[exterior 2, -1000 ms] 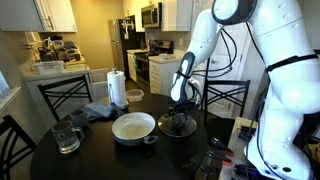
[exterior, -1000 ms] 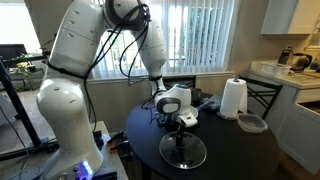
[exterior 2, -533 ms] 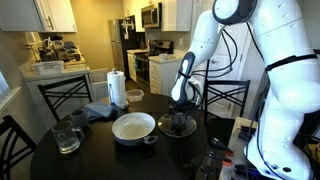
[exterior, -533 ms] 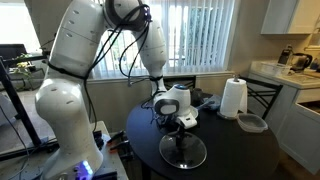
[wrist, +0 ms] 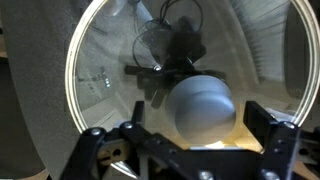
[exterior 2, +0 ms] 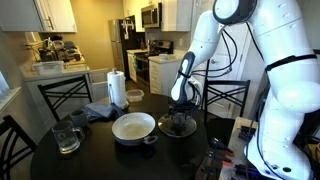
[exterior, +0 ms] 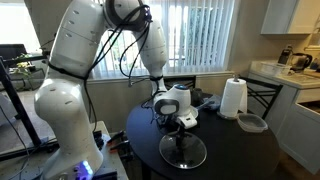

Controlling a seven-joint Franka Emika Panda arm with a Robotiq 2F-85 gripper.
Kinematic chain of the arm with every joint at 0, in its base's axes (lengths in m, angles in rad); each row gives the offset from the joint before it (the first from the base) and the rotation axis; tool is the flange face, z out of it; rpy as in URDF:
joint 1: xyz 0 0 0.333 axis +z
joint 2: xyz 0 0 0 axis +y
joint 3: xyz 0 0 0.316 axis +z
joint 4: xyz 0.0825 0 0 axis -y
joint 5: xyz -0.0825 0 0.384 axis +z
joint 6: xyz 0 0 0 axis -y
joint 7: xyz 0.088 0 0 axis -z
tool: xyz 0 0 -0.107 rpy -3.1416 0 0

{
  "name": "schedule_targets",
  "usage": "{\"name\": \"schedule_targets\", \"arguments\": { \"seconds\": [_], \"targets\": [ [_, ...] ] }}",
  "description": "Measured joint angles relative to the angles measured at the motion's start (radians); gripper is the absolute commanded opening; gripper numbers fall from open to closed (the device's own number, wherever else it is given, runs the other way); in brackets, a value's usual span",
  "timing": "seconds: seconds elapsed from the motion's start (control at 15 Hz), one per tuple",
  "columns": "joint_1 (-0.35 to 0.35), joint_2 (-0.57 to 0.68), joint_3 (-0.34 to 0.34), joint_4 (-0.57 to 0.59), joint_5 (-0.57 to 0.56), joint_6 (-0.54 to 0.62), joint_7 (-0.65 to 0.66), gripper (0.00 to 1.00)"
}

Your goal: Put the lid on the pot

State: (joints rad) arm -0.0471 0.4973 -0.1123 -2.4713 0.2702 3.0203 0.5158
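My fingers reach down on either side of the grey knob (exterior: 181,136) (wrist: 201,109), so it is time for my gripper to close on it now.
The glass lid (exterior: 184,152) lies flat on the round black table (exterior: 235,150), with its metal rim showing in both exterior views (exterior 2: 178,126). My gripper (exterior: 180,124) points straight down just over the lid's centre. In the wrist view the lid (wrist: 105,70) fills the frame. The two fingers of the gripper (wrist: 200,132) stand apart on either side of its knob (wrist: 200,103), with gaps to it, so the gripper is open. The pot (exterior 2: 133,127), silvery with a cream inside, sits on the table right beside the lid. It is mostly hidden in the exterior view from behind the arm.
A paper towel roll (exterior: 233,98) and a small greyish container (exterior: 251,123) stand at the table's far side. A glass mug (exterior 2: 66,135) and a blue cloth (exterior 2: 100,111) lie near the pot. Chairs (exterior 2: 65,95) ring the table.
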Motion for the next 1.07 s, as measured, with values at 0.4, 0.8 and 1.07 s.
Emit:
{"name": "schedule_targets", "arguments": {
  "seconds": [0.4, 0.8, 1.07],
  "targets": [
    [-0.002, 0.0, -0.001, 0.011, 0.0, -0.002, -0.02, 0.41],
    [-0.004, 0.0, 0.0, 0.016, 0.0, -0.002, -0.036, 0.32],
    [0.0, 0.0, -0.001, 0.016, 0.0, -0.002, -0.036, 0.32]
  ]
}}
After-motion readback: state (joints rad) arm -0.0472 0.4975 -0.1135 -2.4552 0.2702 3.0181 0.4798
